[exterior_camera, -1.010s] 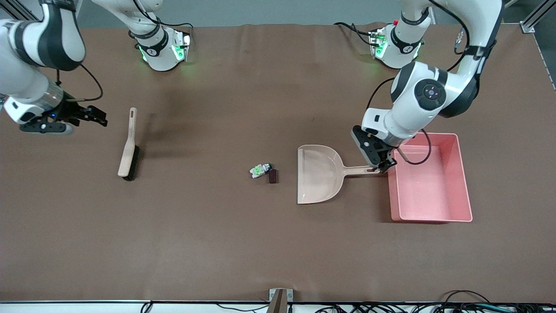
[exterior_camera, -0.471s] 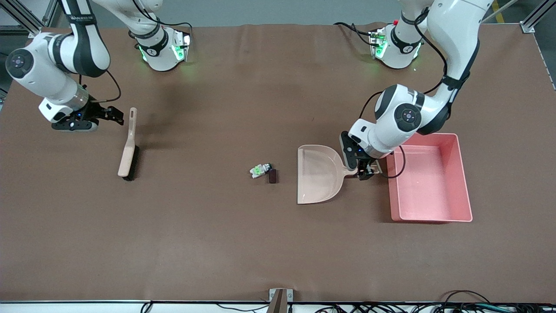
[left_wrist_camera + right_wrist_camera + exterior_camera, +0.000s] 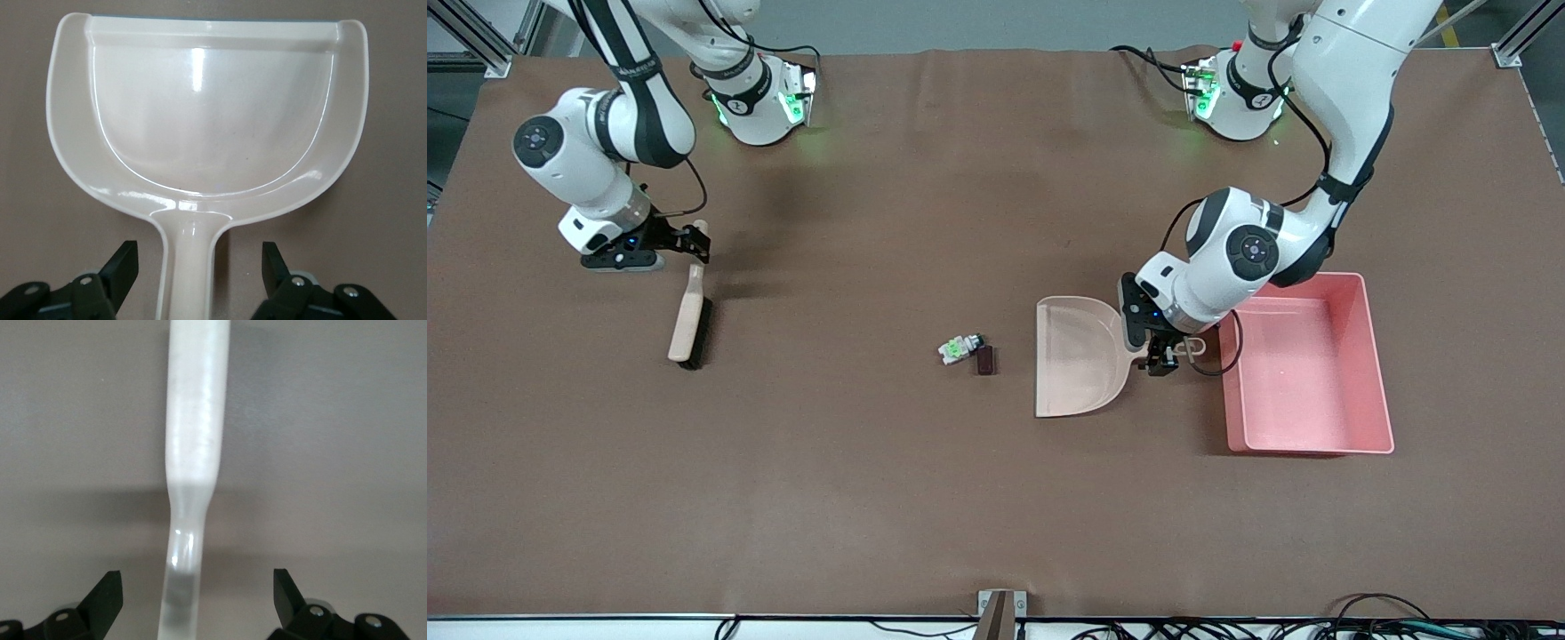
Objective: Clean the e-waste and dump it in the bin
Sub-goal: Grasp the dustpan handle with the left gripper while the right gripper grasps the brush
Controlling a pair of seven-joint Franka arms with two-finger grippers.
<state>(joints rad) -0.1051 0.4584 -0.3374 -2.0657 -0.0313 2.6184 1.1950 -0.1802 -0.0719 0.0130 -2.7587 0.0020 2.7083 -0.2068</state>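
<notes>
I should grab the brush by its handle [image 3: 695, 279] next with my right gripper. Then it can sweep the e-waste into the dustpan [image 3: 1080, 356].
The e-waste lies mid-table: a white piece with green parts [image 3: 958, 348] and a dark block [image 3: 985, 360] beside it. The beige dustpan [image 3: 1080, 356] lies between them and the pink bin [image 3: 1303, 382]. My left gripper [image 3: 1161, 356] is open and low, one finger on each side of the dustpan's handle; the left wrist view shows the pan [image 3: 207, 120] and the gripper [image 3: 200, 267] not touching it. My right gripper [image 3: 696, 244] is open astride the handle of a beige brush [image 3: 689, 307]. The right wrist view shows that handle [image 3: 193, 433] between the open gripper [image 3: 198, 587].
The brown table cover [image 3: 871, 498] is bare toward the front camera. The arm bases [image 3: 760, 98] stand along the table's back edge. A small metal bracket [image 3: 1000, 609] sits at the edge nearest the camera.
My right gripper has moved in from the table's end to the brush handle. My left gripper has moved along the dustpan handle from the bin's edge toward the pan. Nothing on the table has moved.
</notes>
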